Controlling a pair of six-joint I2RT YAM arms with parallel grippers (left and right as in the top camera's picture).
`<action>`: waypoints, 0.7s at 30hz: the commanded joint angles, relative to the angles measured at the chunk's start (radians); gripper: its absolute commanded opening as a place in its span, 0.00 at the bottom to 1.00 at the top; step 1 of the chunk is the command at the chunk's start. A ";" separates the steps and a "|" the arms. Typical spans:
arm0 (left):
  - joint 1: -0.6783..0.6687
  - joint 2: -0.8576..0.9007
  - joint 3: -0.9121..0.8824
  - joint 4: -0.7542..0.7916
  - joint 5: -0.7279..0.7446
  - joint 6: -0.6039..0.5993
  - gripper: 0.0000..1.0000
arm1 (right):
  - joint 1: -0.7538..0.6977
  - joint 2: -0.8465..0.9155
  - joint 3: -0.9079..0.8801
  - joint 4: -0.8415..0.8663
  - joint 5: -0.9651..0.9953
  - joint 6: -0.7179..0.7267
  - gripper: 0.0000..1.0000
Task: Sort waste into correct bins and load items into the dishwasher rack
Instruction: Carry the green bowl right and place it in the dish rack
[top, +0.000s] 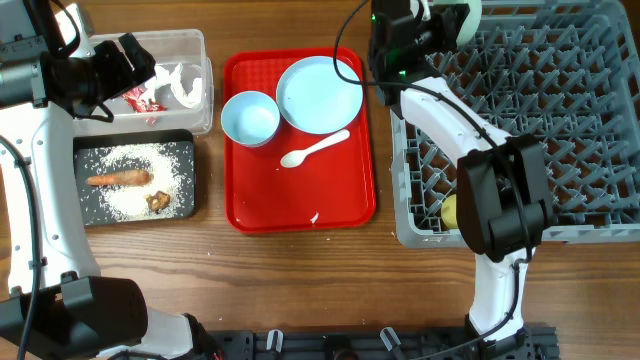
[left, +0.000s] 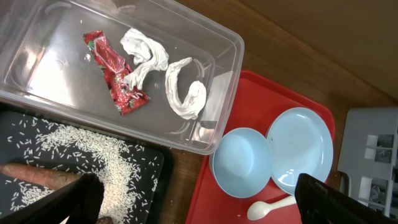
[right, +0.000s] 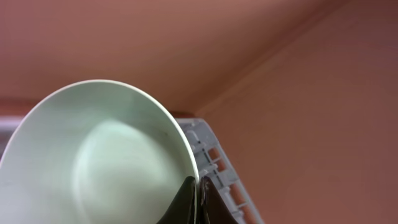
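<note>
I need to keep holding the green bowl with my right gripper and should lower it about 4 cm first, until the bowl's edge is among the rack's wires, before I let go. The bowl is still hanging above the wires, across the rack's far edge.
My right gripper (right: 198, 200) is shut on the rim of a pale green bowl (right: 93, 162), which it holds on edge over the far left corner of the grey dishwasher rack (top: 560, 120). A yellow cup (top: 450, 211) lies in the rack's near left corner. My left gripper (left: 199, 205) hangs open over the clear tub (top: 200, 40), which holds a red-and-white wrapper (left: 115, 71) and crumpled white paper (left: 180, 87). The black tray (top: 85, 210) carries rice (top: 130, 155), a carrot piece (top: 118, 179) and a brown lump (top: 158, 202).
A flat red serving tray (top: 300, 200) lies between the bins and the rack. On it are a pale blue bowl (top: 250, 118), a pale blue plate (top: 320, 93) and a white spoon (top: 315, 148). The right arm reaches along the rack's left side.
</note>
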 joint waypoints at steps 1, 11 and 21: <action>0.004 0.005 0.005 0.003 0.001 -0.010 1.00 | 0.015 0.015 0.003 -0.048 0.031 -0.080 0.04; 0.004 0.005 0.005 0.003 0.001 -0.009 1.00 | 0.025 0.015 0.003 -0.200 -0.109 -0.080 0.04; 0.004 0.005 0.005 0.003 0.001 -0.009 1.00 | 0.030 0.015 0.003 -0.137 -0.040 -0.117 0.04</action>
